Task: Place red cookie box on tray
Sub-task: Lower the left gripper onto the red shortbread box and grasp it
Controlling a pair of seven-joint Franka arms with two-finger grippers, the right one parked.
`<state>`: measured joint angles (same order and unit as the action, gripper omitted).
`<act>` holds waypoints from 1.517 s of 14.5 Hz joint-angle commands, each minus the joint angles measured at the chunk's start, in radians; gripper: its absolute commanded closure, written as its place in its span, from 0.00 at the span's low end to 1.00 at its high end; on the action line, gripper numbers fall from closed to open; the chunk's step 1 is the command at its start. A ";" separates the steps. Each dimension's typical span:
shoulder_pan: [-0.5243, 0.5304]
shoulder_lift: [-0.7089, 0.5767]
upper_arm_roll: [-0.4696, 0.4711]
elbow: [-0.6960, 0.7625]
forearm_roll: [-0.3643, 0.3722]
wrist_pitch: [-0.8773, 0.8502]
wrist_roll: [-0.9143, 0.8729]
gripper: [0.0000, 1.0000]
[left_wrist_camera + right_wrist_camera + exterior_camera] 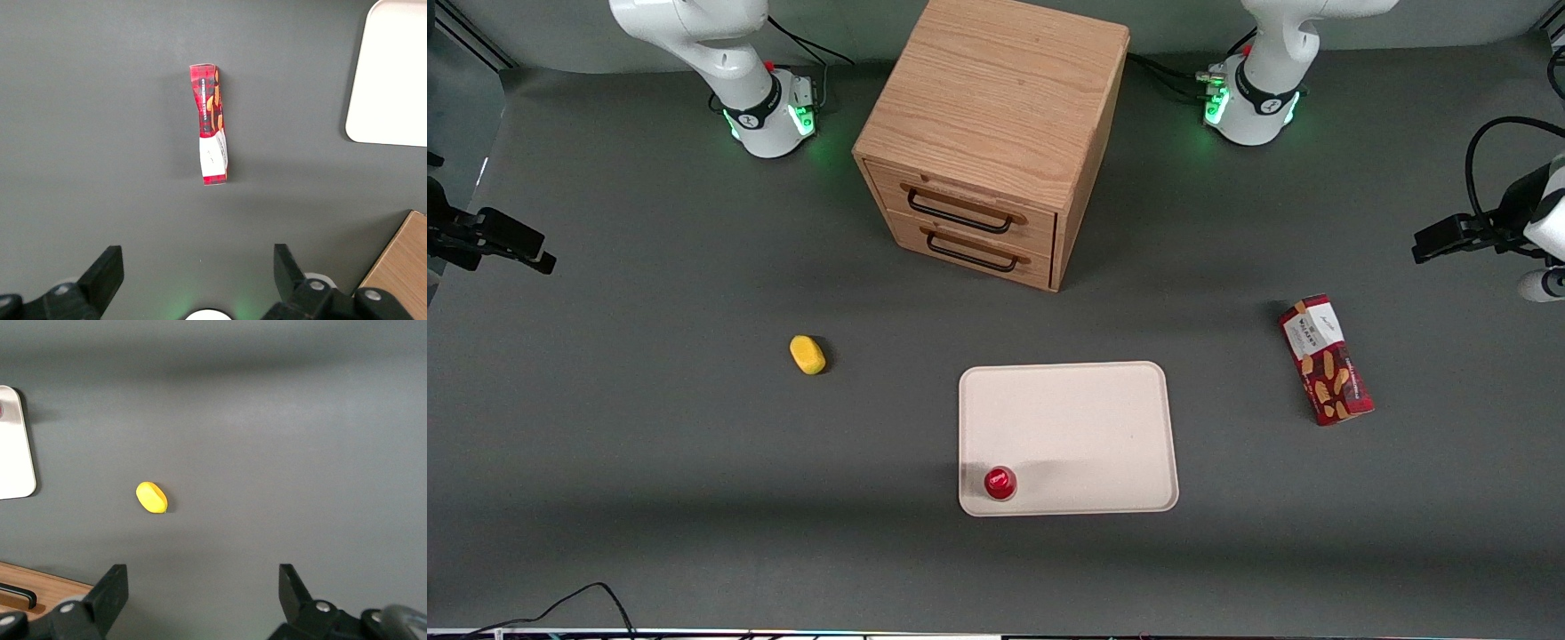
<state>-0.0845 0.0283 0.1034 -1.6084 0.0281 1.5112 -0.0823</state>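
Note:
My gripper grabs the red cookie box by its middle (1325, 363) next, beside the white label, to place it on the tray (1085, 418).
The red cookie box (1326, 359) lies flat on the grey table toward the working arm's end, its white label end pointing away from the front camera. It also shows in the left wrist view (212, 123). The cream-white tray (1085, 418) lies near the middle of the table, beside the box and apart from it; a corner of it shows in the left wrist view (390, 73). My gripper (1427, 247) hovers high at the table's edge, farther from the front camera than the box. In the wrist view the gripper (199, 267) is open and empty, with the box well clear of its fingertips.
A small round red-topped can (1000, 483) stands on the tray's near corner. A wooden two-drawer cabinet (996, 133) stands farther from the front camera than the tray. A yellow sponge-like lump (807, 354) lies toward the parked arm's end.

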 commanded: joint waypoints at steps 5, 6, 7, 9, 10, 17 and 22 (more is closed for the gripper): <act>-0.008 0.048 0.012 0.044 -0.010 -0.026 0.039 0.00; -0.008 0.057 0.013 0.036 -0.008 -0.025 0.039 0.00; -0.003 0.061 0.013 0.006 -0.008 -0.007 0.039 0.00; 0.000 0.064 0.016 -0.089 -0.008 0.077 0.038 0.00; 0.002 0.064 0.021 -0.143 -0.008 0.143 0.038 0.00; 0.003 0.088 0.038 -0.508 -0.010 0.688 0.038 0.00; 0.003 0.169 0.044 -0.623 -0.030 0.981 0.038 0.00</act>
<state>-0.0791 0.1796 0.1421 -2.1969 0.0170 2.4027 -0.0610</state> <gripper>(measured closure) 0.000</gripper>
